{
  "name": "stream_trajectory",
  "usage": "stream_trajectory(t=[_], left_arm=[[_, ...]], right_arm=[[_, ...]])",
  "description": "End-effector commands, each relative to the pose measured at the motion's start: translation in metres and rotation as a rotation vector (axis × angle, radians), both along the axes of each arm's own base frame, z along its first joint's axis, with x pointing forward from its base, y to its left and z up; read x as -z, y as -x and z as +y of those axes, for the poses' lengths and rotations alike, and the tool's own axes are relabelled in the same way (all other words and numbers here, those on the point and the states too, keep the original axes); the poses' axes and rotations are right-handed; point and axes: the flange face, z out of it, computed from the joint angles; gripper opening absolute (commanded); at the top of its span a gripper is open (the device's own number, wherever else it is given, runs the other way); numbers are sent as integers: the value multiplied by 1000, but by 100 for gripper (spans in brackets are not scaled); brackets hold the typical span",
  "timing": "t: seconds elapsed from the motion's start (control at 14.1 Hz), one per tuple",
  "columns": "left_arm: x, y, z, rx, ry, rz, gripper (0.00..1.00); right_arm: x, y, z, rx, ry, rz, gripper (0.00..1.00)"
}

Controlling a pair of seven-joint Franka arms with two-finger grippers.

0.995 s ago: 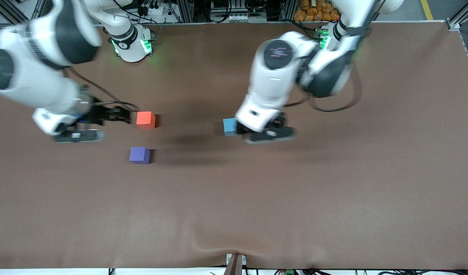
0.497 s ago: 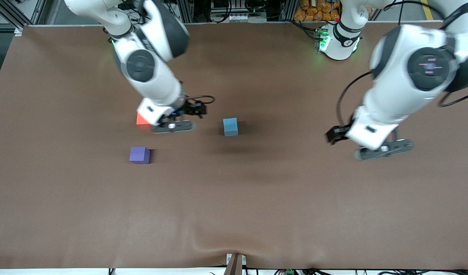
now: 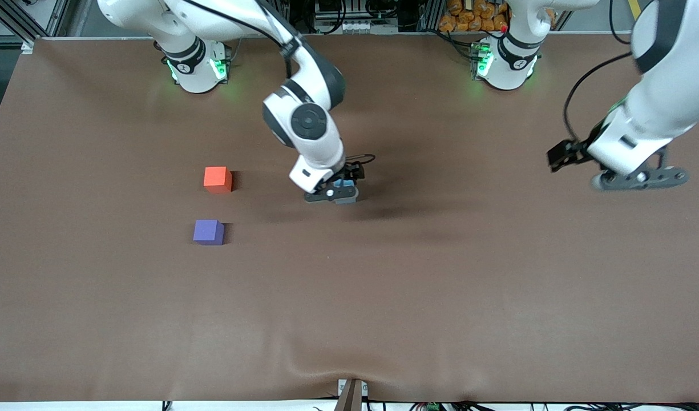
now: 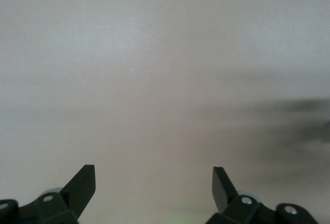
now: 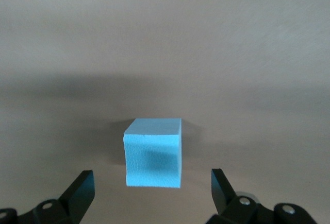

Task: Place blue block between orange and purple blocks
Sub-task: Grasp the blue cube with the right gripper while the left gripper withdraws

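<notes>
My right gripper grabs the blue block (image 3: pixel 342 184) by its opposite sides next, to set it between the orange block and the purple block (image 3: pixel 208 232).
The blue block (image 3: pixel 342 184) sits on the brown table mat near the middle, mostly covered by my right gripper (image 3: pixel 332 196). In the right wrist view the blue block (image 5: pixel 153 154) lies just ahead of my right gripper (image 5: pixel 151 175), whose fingers are wide open to either side, not touching it. The orange block (image 3: pixel 218 178) and the purple block (image 3: pixel 208 232) sit apart toward the right arm's end, the purple one nearer the front camera. My left gripper (image 3: pixel 640 178) hangs open and empty over the mat at the left arm's end; the left wrist view shows its open gripper (image 4: pixel 153 172) over bare mat.
The brown mat (image 3: pixel 383 297) covers the whole table. The two arm bases stand at the table edge farthest from the front camera. A gap of about one block's width lies between the orange and purple blocks.
My right gripper has moved from beside the orange block to over the blue block. My left gripper has drawn farther toward the left arm's end of the table.
</notes>
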Motion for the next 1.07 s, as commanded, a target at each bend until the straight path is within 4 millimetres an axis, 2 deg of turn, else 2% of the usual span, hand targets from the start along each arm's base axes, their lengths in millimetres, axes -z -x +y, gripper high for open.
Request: stream_trajectory(t=[0.0,0.14,0.36,0.64,0.71,0.78,0.85,0.92,0.99], left_arm=[[-17,20,13,98,-2,12,100],[-28,25,17,113,-2,26,100],[-43,27,10,124,-5,18,100],[-64,22,14,107,1,-26,100],[-67,22,14,104,6,-34,100],[-69,22,13,99,7,-34,100],[-70,26,13,107,5,-19,100],[-69,26,13,112,9,-15,100],[-70,27,11,102,13,-17,100]], right_arm=[[11,6,11,17,43,-20,100],[27,11,15,6,57,-20,100],[39,9,19,18,29,-49,100],[52,15,23,15,43,-44,100],[57,15,22,8,53,-44,89],[55,16,23,7,53,-44,37],[45,13,27,49,59,-40,8],[41,9,24,48,68,-36,0],[32,6,26,44,72,-38,0]])
